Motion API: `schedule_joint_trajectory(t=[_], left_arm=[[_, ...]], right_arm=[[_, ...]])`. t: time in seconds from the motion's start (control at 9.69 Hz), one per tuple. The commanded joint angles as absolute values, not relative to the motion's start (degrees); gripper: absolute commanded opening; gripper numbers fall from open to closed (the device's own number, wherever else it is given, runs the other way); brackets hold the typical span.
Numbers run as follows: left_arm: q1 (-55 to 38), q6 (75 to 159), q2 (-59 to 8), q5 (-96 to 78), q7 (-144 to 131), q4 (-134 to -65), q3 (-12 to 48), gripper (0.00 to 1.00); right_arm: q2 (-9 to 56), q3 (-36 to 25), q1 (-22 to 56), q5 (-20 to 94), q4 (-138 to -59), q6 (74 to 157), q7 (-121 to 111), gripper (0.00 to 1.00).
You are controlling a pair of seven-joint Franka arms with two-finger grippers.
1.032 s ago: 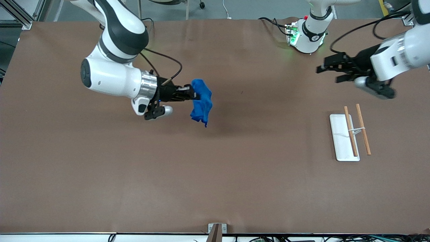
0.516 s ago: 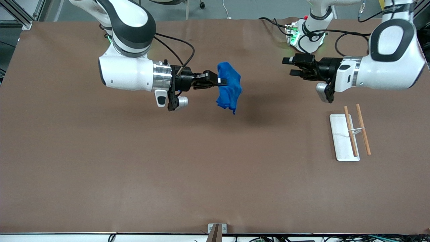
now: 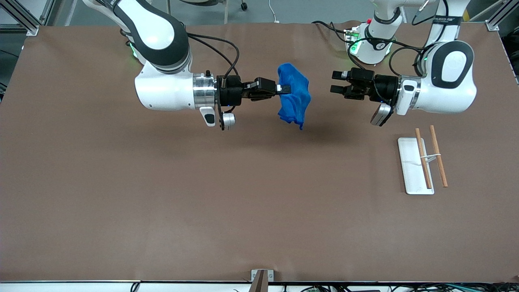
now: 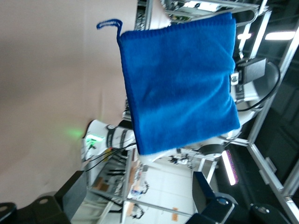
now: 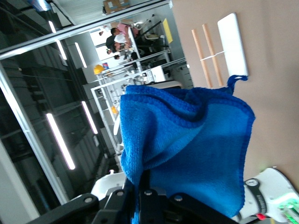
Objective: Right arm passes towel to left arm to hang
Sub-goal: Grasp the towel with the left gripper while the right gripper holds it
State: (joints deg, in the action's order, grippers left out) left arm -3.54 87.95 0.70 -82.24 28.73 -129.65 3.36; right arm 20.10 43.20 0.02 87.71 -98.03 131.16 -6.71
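The towel's body needs to be free to go over the rack's wooden rods, so the robot's left gripper should next grab the towel by its hemmed edge (image 4: pixel 139 148) and leave the rest of the blue towel free.
The bright blue fuzzy towel (image 3: pixel 294 96) hangs in the air over the middle of the table, pinched at its upper edge by my right gripper (image 3: pixel 286 89), which is shut on it. It fills the right wrist view (image 5: pixel 187 140), its loop (image 5: pixel 232 82) at one corner. My left gripper (image 3: pixel 335 82) is open and empty, level with the towel and a short gap from it, pointing at it. The left wrist view shows the towel's flat face (image 4: pixel 180 84) and loop (image 4: pixel 108 24) between my open fingers (image 4: pixel 205 191).
A white rack base (image 3: pixel 414 165) with two wooden rods (image 3: pixel 423 158) stands toward the left arm's end of the table, nearer the front camera than my left gripper. It also shows in the right wrist view (image 5: pixel 232 44). A small bracket (image 3: pixel 261 275) sits at the table's front edge.
My right gripper carried the towel toward the left arm's end of the table. My left arm swung in and turned its open gripper toward the towel, closing the gap.
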Motion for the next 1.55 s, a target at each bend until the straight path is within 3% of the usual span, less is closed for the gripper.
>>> schedule_joint_trajectory(t=[0.0, 0.31, 0.62, 0.72, 1.03, 1.13, 1.44], left_arm=[[-4.3, 89.6, -0.5, -88.1, 32.7, -132.4, 3.8, 0.95], [-4.3, 96.6, -0.3, -101.5, 36.5, -135.5, 9.9, 0.94], [-3.4, 97.5, 0.6, -107.7, 36.6, -136.1, 11.2, 0.87], [-2.6, 97.5, 1.1, -108.9, 36.8, -136.0, 11.2, 0.72], [-1.4, 97.6, 1.8, -110.0, 37.2, -135.9, 10.8, 0.07], [-1.4, 97.6, 2.0, -110.0, 37.2, -135.8, 10.5, 0.00], [-1.4, 98.6, 2.0, -107.3, 37.0, -135.0, 10.2, 0.00]], right_arm=[[20.5, 44.2, 0.3, 94.5, -97.4, 131.4, -10.4, 0.00], [20.5, 44.3, 1.2, 100.1, -97.5, 131.0, -13.3, 0.00], [20.5, 44.3, 1.7, 100.5, -97.6, 131.0, -13.4, 0.00], [20.5, 44.3, 1.7, 100.5, -97.6, 131.0, -13.4, 0.00], [20.5, 44.3, 1.7, 100.5, -97.6, 131.0, -13.4, 0.00], [20.5, 44.3, 1.7, 100.5, -97.6, 131.0, -13.4, 0.00], [20.5, 44.3, 1.7, 100.5, -97.6, 131.0, -13.4, 0.00]])
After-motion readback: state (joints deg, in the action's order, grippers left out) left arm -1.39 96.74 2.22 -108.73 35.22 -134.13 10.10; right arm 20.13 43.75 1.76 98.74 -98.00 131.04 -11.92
